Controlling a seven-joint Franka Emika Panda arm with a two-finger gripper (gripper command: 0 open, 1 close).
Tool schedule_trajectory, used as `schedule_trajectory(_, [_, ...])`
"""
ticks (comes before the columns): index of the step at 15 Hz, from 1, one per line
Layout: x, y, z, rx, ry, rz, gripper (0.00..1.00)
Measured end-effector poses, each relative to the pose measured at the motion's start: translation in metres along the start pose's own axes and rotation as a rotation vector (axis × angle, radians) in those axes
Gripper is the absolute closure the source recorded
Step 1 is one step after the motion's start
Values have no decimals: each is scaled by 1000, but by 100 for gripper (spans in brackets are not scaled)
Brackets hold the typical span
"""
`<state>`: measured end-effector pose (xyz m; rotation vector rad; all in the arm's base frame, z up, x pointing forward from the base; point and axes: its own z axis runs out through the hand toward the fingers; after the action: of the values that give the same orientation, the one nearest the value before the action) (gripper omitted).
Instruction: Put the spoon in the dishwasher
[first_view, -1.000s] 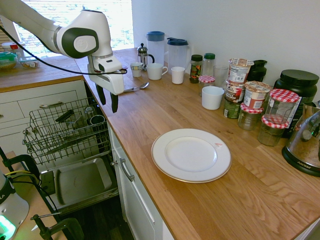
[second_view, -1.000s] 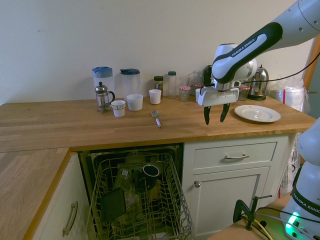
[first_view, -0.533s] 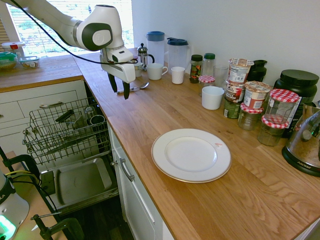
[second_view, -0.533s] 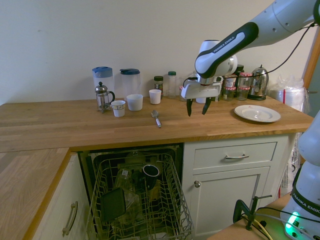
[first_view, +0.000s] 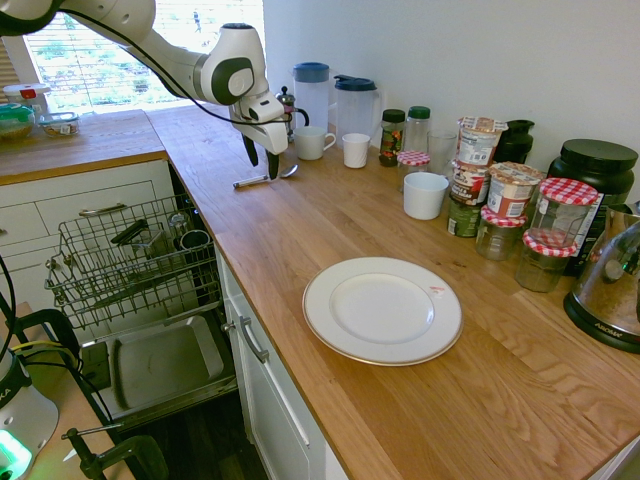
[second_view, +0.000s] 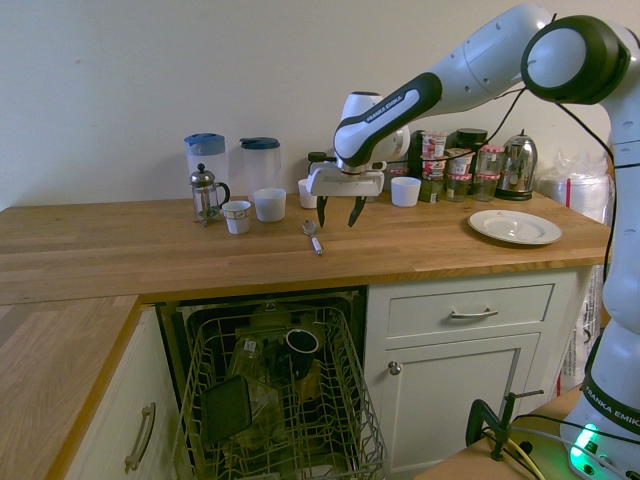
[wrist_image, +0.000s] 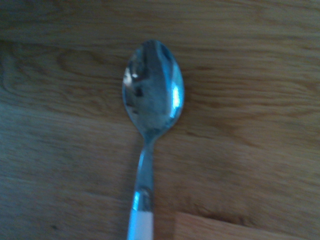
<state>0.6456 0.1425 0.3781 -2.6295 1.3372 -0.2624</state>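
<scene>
The sides of the spoon's slim metal neck (second_view: 314, 237) run narrow and straight, while the spoon's bowl (second_view: 309, 228) is broad and rounded. My gripper should grab the neck next.
The spoon (first_view: 266, 177) lies flat on the wooden counter near the cups, shiny silver with a pale handle end; the wrist view shows its bowl (wrist_image: 152, 92) from close above. My gripper (second_view: 338, 220) hangs open just over the counter, its fingers pointing down, right beside and slightly above the spoon (second_view: 313, 237), with nothing between them. In the first exterior view the gripper (first_view: 262, 160) hovers over the spoon's handle. The dishwasher (first_view: 150, 370) stands open below the counter, its wire rack (second_view: 285, 400) pulled out and holding a dark mug and other pieces.
A French press (second_view: 205, 194), two jugs, white cups (second_view: 269, 204) and a small patterned cup (second_view: 237, 216) stand behind the spoon. A white plate (first_view: 382, 310) sits further along the counter, with jars, a white mug (first_view: 425, 195) and a kettle (first_view: 612, 290) by the wall.
The arm has swung along the counter from near the plate side toward the cups and now hangs over the spoon. The gripper stayed open throughout.
</scene>
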Motion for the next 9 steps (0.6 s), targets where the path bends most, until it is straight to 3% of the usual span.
schedule_trajectory(9, [-10, -60, 43, -29, -6, 36, 0])
